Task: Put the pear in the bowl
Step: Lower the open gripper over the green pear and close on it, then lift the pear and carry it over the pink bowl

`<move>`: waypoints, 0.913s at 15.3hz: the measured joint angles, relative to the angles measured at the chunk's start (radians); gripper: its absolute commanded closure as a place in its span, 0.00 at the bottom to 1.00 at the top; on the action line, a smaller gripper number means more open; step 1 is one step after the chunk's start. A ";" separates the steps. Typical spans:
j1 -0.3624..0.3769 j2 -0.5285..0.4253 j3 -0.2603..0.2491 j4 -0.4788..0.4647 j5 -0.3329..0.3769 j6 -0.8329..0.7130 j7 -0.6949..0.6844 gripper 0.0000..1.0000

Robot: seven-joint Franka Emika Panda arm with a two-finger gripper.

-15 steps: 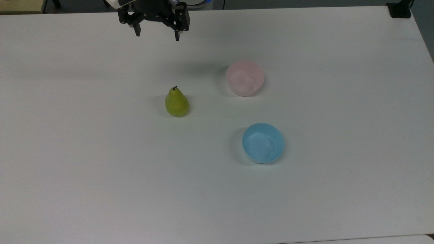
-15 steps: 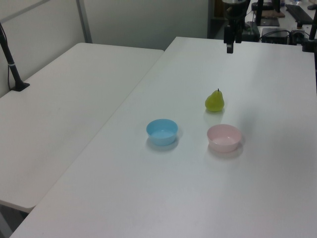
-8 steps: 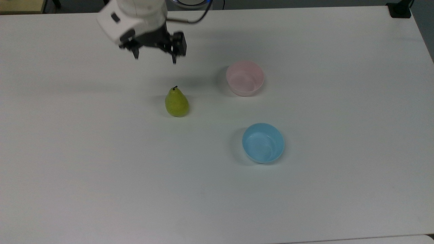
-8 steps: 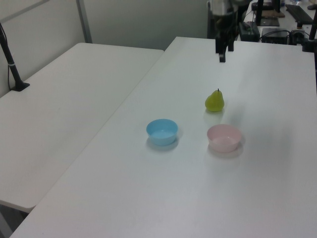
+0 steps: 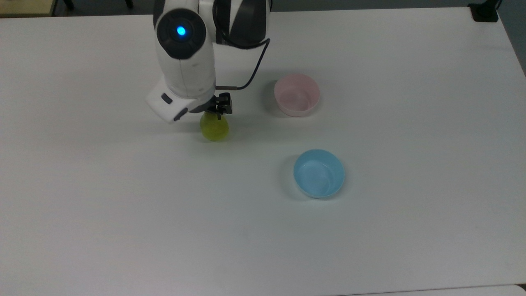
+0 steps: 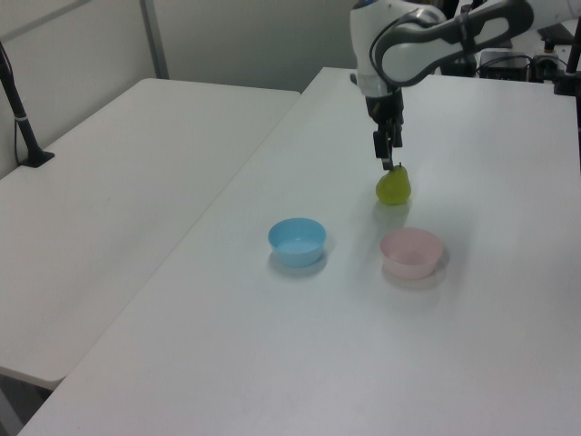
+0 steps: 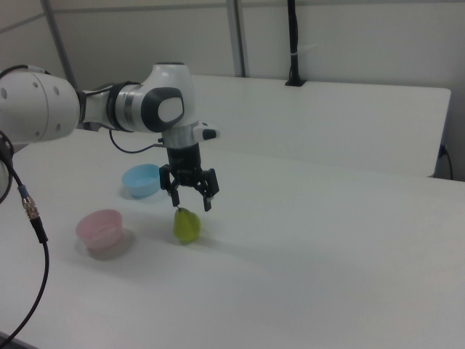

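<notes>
The yellow-green pear will go in the pale pink bowl (image 6: 410, 252), so I need to grab the pear with my gripper by its rounded body (image 6: 393, 190) next.
The yellow-green pear (image 5: 214, 130) (image 6: 394, 187) (image 7: 187, 226) stands upright on the white table. My gripper (image 7: 190, 203) (image 6: 390, 160) hangs open just above it, one finger on either side of the stem, nothing held. In the top view the arm's wrist covers the pear's top. The pale pink bowl (image 5: 296, 95) (image 6: 410, 252) (image 7: 101, 229) sits empty to the top view's right of the pear.
A light blue bowl (image 5: 319, 173) (image 6: 297, 242) (image 7: 142, 179) stands empty on the table (image 5: 123, 213), nearer the top view's bottom than the pink one. A second white table (image 6: 118, 191) adjoins on the left view's left. A black post (image 7: 293, 43) rises at the back of the right view.
The arm has swung from the table's far edge down over the pear, and the open gripper now hovers just above its stem. Pear and bowls have not moved.
</notes>
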State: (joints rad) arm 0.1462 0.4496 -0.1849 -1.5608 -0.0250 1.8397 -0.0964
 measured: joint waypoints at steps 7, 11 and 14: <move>0.056 0.069 0.002 -0.001 0.000 0.000 0.000 0.00; 0.060 0.092 0.002 -0.001 -0.056 0.000 0.000 0.36; 0.061 0.092 0.002 0.002 -0.072 0.000 -0.001 0.65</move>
State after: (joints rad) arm 0.2068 0.5417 -0.1831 -1.5589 -0.0970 1.8398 -0.0979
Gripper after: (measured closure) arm 0.308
